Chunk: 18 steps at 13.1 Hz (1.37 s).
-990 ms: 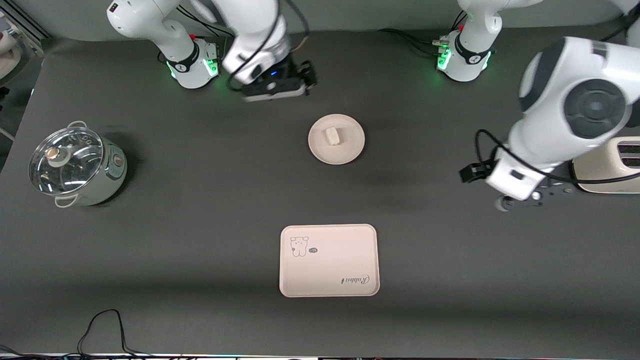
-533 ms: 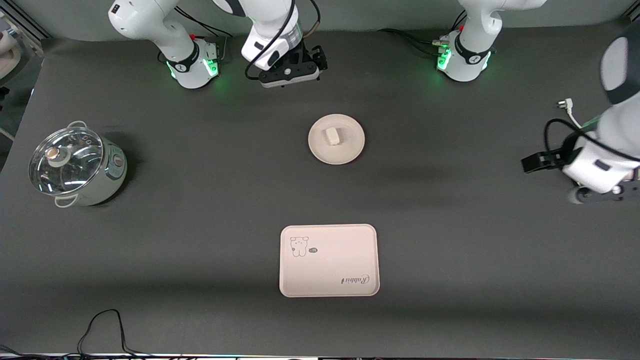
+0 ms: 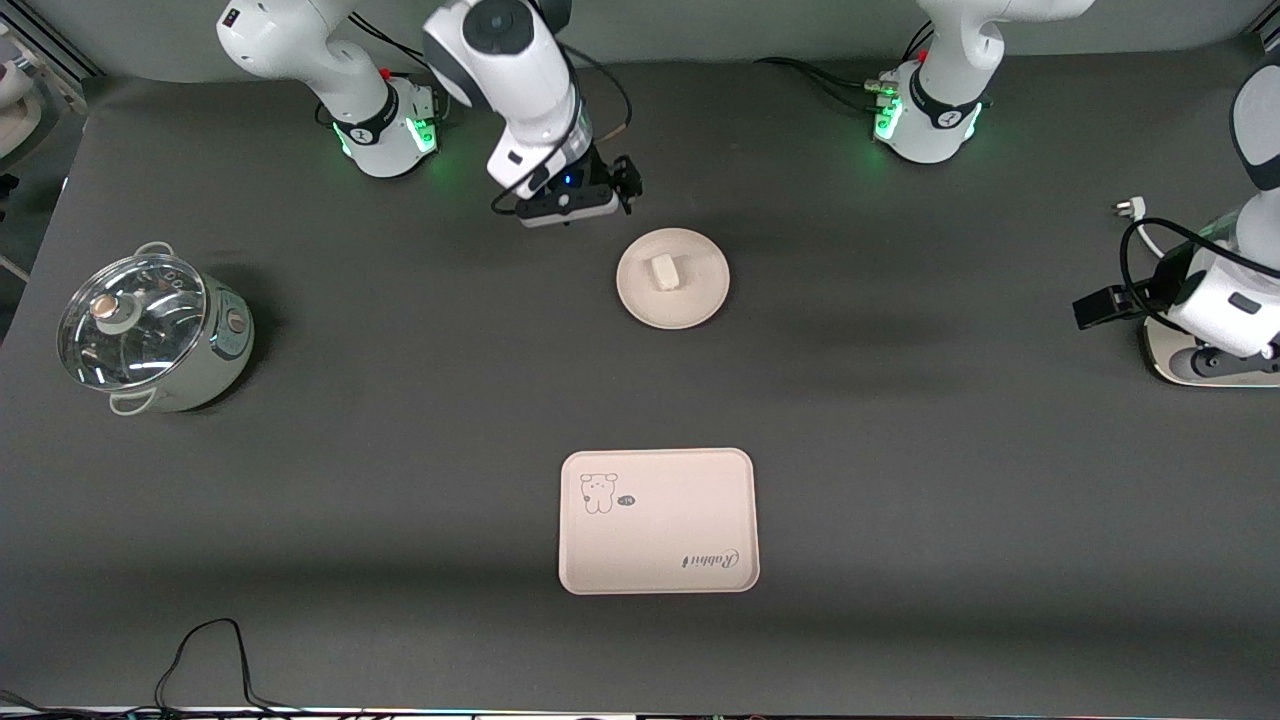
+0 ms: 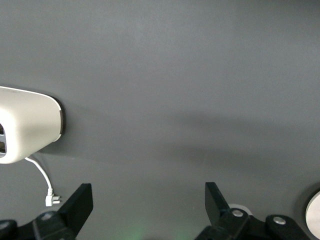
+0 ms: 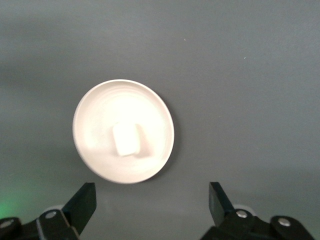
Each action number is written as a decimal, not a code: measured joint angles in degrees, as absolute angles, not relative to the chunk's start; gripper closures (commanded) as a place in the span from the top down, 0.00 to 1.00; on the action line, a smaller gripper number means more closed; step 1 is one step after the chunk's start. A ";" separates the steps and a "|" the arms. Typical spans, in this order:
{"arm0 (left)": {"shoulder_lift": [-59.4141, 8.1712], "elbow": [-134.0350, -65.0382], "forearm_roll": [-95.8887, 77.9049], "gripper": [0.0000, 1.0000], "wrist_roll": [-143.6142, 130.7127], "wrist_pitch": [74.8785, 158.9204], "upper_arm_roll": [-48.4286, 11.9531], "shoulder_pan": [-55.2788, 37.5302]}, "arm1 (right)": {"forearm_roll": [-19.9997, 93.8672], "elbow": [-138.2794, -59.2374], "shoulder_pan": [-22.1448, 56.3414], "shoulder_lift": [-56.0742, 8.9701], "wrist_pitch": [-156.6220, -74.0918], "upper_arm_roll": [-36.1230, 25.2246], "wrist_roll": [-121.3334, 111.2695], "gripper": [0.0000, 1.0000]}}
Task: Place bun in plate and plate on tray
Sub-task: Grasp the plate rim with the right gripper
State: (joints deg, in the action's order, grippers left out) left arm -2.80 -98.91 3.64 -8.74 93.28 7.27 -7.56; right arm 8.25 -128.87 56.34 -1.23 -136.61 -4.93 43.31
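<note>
My right gripper grabs the bun's plate by its rim next, to get the plate onto the cream tray.
The small off-white bun lies in the round cream plate at mid-table. The cream tray, with its cartoon animal and "Rabbit" script, lies nearer the front camera and holds nothing. My right gripper hangs open and empty over bare table just beside the plate, toward the right arm's base. In the right wrist view the plate and the bun lie just ahead of the open gripper. My left gripper is open and empty beside the toaster, and shows so in the left wrist view.
A cream toaster stands at the left arm's end of the table, also seen in the left wrist view, with its white plug on the table. A glass-lidded pot stands at the right arm's end. A black cable lies at the front edge.
My right gripper has come down from beside its base toward the plate. My left arm has drawn back to the table's end, beside the toaster. Bun, plate and tray have not moved.
</note>
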 measured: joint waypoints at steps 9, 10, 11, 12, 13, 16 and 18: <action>-2.58 -99.99 3.76 1.00 -5.86 93.87 7.56 -7.57 | 8.28 -133.61 59.24 -20.78 -165.77 -4.90 44.05 1.00; -2.72 -99.99 3.77 1.00 -5.15 94.05 7.68 -7.55 | 8.28 -133.60 59.41 -22.30 -167.56 -4.90 44.73 1.00; -2.94 -99.99 3.78 1.00 -4.26 94.27 7.85 -7.50 | 8.28 -133.57 59.55 -23.47 -168.70 -4.90 45.26 0.97; -3.12 -99.98 3.78 1.00 -3.78 94.42 7.97 -7.41 | 8.29 -133.51 59.58 -23.99 -168.96 -4.90 45.49 0.87; -3.21 -99.98 3.78 1.00 -3.49 94.55 8.04 -7.33 | 8.32 -133.46 59.58 -24.13 -168.96 -4.90 45.76 0.75; -3.21 -99.91 3.78 1.00 -3.21 94.70 8.08 -7.30 | 8.33 -133.31 59.58 -24.11 -168.96 -4.90 46.73 0.34; -3.21 -99.88 3.88 1.00 -3.16 94.93 8.08 -7.30 | 8.34 -133.19 59.58 -24.06 -168.96 -4.90 46.84 0.12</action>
